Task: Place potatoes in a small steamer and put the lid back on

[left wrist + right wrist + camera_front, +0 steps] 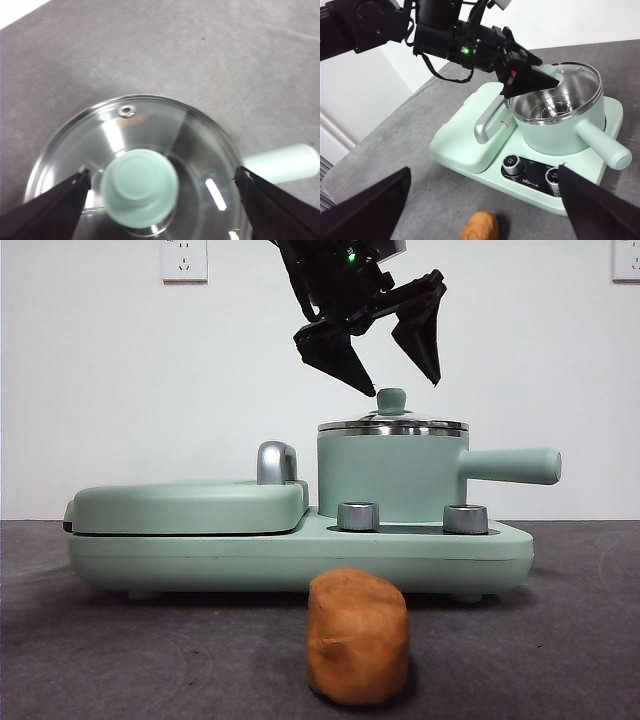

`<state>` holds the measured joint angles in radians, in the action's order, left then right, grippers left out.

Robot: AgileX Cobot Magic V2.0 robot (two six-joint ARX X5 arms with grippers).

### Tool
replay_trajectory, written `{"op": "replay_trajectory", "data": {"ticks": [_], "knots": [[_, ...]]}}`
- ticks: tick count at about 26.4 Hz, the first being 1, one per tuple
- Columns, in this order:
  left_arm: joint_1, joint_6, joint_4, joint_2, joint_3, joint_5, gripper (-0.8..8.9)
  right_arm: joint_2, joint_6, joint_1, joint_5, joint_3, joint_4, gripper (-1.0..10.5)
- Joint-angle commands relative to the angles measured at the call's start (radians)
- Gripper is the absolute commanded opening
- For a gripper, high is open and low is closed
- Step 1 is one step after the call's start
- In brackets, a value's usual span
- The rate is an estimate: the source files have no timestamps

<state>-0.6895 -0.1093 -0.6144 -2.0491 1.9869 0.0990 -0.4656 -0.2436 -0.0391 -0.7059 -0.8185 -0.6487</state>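
The glass lid is wider than my open fingers. My left gripper should next grab the lid by the narrow mint-green knob [391,401].
The orange-brown potato [358,638] lies on the dark table in front of the cooker; it also shows in the right wrist view [480,226]. The mint-green steamer pot [390,475] [555,135] stands on the cooker's right side with its glass lid [392,424] [150,120] [570,85] on. My left gripper [400,385] [162,172] is open just above the lid, its jaws on either side of the green knob [140,187], not touching it. My right gripper [485,169] is open and empty, high above the table in front of the cooker.
The flat green griddle cover [185,505] with a chrome handle [277,462] fills the cooker's left side. Two steel dials [358,516] sit on the base front. The pot's long handle [510,465] [602,145] sticks out to the right.
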Motion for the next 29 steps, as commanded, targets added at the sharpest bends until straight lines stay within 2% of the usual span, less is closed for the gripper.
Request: {"op": "replay_trajectory", "data": {"ticks": [1, 2, 11, 16, 18, 20, 23, 29], "knots": [[-0.005, -0.013, -0.005, -0.031, 0.03, -0.006, 4.29, -0.004, -0.01, -0.003, 0.0, -0.016, 0.004, 4.7], [-0.005, -0.013, -0.013, -0.031, 0.03, -0.006, 4.0, -0.004, -0.01, -0.003, 0.0, -0.016, 0.004, 4.7], [-0.002, -0.002, -0.003, -0.051, 0.03, -0.005, 3.91, -0.004, -0.011, -0.003, -0.001, -0.016, 0.0, 4.7], [0.002, -0.003, 0.002, -0.052, 0.03, -0.006, 1.73, -0.004, -0.01, -0.003, 0.0, -0.016, -0.008, 4.7], [0.006, -0.003, 0.006, -0.052, 0.03, -0.006, 1.18, -0.004, -0.011, -0.003, 0.0, -0.016, -0.01, 4.7], [0.012, -0.003, 0.009, -0.052, 0.03, -0.006, 1.04, -0.004, -0.011, -0.003, 0.0, -0.016, -0.01, 4.7], [0.021, -0.002, 0.008, -0.052, 0.03, -0.005, 0.24, -0.004, -0.011, -0.003, 0.0, -0.016, -0.011, 4.7], [0.021, -0.002, 0.013, -0.052, 0.03, -0.005, 0.29, -0.004, -0.011, -0.003, 0.0, -0.016, -0.011, 4.7]]}}
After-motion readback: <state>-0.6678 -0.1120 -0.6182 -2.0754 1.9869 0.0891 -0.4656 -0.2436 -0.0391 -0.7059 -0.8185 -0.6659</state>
